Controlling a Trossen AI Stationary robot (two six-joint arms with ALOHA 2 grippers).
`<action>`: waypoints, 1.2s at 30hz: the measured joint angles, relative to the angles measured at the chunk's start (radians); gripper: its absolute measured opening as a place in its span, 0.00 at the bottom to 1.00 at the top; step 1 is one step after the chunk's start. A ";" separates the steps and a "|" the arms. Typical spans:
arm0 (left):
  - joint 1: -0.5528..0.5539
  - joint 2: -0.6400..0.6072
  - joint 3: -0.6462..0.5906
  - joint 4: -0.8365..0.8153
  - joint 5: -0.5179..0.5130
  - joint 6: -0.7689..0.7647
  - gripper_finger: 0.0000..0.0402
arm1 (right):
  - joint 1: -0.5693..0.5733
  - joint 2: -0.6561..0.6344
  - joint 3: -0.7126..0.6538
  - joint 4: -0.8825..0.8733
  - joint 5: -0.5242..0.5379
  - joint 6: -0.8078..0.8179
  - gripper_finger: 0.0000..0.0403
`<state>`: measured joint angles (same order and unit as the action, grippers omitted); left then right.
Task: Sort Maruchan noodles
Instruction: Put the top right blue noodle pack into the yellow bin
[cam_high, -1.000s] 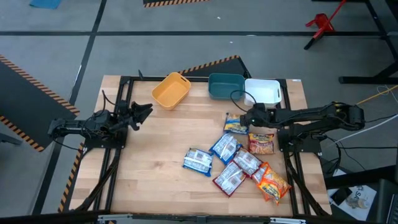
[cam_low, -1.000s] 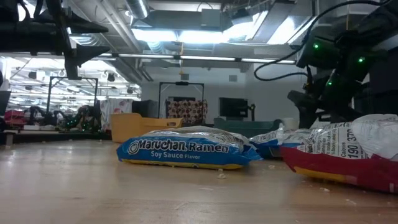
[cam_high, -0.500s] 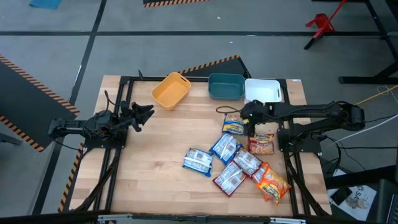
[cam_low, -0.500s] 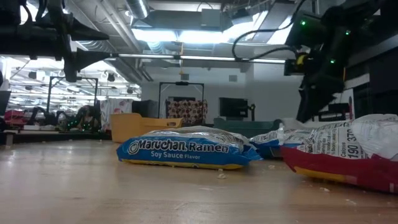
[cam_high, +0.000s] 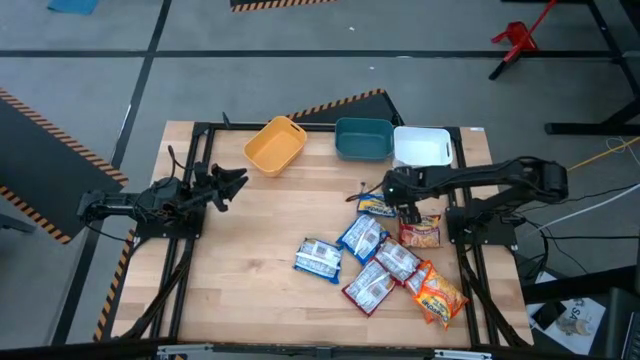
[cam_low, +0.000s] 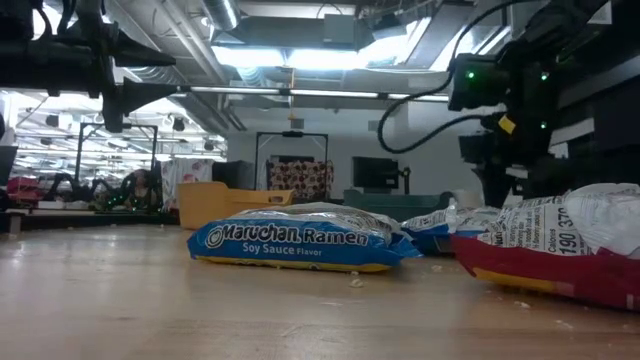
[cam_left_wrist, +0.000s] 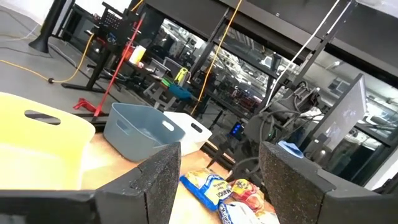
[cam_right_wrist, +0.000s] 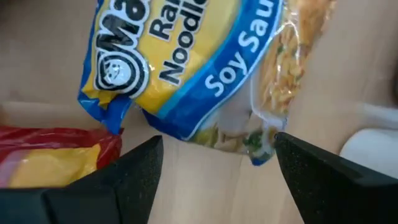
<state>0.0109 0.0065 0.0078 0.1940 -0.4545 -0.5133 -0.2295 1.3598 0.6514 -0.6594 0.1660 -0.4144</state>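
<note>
My fingers hover just at the near edge of the soy sauce packet, so it is too early to close. My right gripper should move about 5 cm outward, over the packet, and lower about 1 cm next, then close on it.
Several Maruchan noodle packets lie flat in a loose cluster on the right half of the wooden table (cam_high: 250, 230). A blue-and-yellow soy sauce packet (cam_high: 378, 206) (cam_right_wrist: 186, 62) lies farthest back. A red-and-orange one (cam_high: 420, 231) and blue ones (cam_high: 360, 237) (cam_high: 318, 258) lie nearer, then a dark red one (cam_high: 368, 288) and an orange one (cam_high: 438, 295). My right gripper (cam_high: 402, 198) (cam_right_wrist: 217, 180) is open and points down, just over the soy sauce packet's edge. My left gripper (cam_high: 238, 180) (cam_left_wrist: 221, 186) is open and waits above the table's left side.
Three bins stand along the far edge: a yellow bin (cam_high: 274, 145), a teal bin (cam_high: 363, 138) and a white bin (cam_high: 422, 146). The wood between the left arm and the packets is bare. In the low view a blue packet (cam_low: 300, 240) and a red one (cam_low: 570, 255) lie closest.
My right arm has raised its elbow, and its gripper has tipped from lying nearly level near the white bin to pointing down over the blue-and-yellow packet. The packets and my left arm have kept still.
</note>
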 joint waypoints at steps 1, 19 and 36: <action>0.000 0.000 0.000 0.000 0.000 0.000 0.53 | 0.000 0.011 0.000 0.005 0.001 -0.020 0.74; 0.000 0.000 0.000 0.000 -0.001 -0.001 0.53 | 0.000 0.066 0.081 -0.005 0.067 -0.113 0.74; 0.000 0.000 0.000 -0.018 -0.002 -0.001 0.53 | -0.090 0.150 0.112 0.045 -0.040 -0.315 0.74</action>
<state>0.0108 0.0063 0.0078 0.1756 -0.4564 -0.5147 -0.3197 1.5098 0.7635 -0.6147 0.1263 -0.7295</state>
